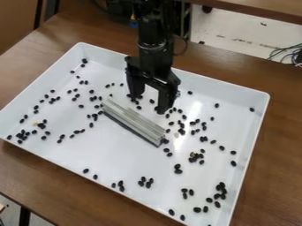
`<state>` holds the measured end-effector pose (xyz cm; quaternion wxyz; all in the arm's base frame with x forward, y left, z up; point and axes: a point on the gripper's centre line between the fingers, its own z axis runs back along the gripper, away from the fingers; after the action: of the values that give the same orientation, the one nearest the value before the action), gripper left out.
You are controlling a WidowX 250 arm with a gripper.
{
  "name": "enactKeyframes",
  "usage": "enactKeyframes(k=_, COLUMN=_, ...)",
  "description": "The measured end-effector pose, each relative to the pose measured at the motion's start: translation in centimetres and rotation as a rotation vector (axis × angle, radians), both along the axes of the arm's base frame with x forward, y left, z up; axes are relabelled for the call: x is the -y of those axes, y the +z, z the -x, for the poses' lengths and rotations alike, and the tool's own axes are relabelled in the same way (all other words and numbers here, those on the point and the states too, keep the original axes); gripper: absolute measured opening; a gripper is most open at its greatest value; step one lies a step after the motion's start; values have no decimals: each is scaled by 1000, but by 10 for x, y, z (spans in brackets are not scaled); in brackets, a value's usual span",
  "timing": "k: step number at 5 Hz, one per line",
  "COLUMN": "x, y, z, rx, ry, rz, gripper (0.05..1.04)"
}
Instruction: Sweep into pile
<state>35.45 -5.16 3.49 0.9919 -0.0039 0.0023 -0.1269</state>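
Observation:
My gripper next has to take hold of the pale ribbed sweeper by its middle to sweep the scattered black beans into a pile.
The black gripper (149,104) hangs over the middle of the white tray (73,154), its two fingers spread apart with a gap between them. Just in front of the fingertips lies a long grey-white sweeper bar (133,120) with a dark lower edge, slanting from upper left to lower right. Whether the fingertips touch it, I cannot tell. Small black beans are scattered over much of the tray, with a loose cluster (24,134) at the left and another (220,191) at the lower right. Some beans lie close by the bar's ends.
Raised walls surround the tray, which stands on a brown wooden table (276,163). Another wooden surface (259,6) crosses the top right, and some cables (289,54) lie at the right edge. The arm comes in from the top.

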Motion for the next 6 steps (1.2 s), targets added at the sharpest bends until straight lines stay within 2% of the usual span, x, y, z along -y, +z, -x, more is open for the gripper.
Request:
enactKeyframes(k=1, x=-4, y=-13, z=6, rx=-44, ry=11, rz=-7, gripper=1000)
enactKeyframes(k=2, x=-2, y=-6, z=0, rx=-42, ry=102, rz=3, gripper=1000)
enactKeyframes(k=3, x=-5, y=16, z=-5, rx=21, ry=218, rz=-27, gripper=1000)
enactKeyframes(k=4, x=-21, y=30, z=8, rx=74, ry=451, rz=-101, gripper=999)
enactKeyframes(k=5, x=-38, y=21, z=24, rx=69, ry=693, rz=-206, gripper=1000)
enactKeyframes(k=6, x=-40, y=4, z=39, rx=30, ry=926, rz=-169, gripper=1000)
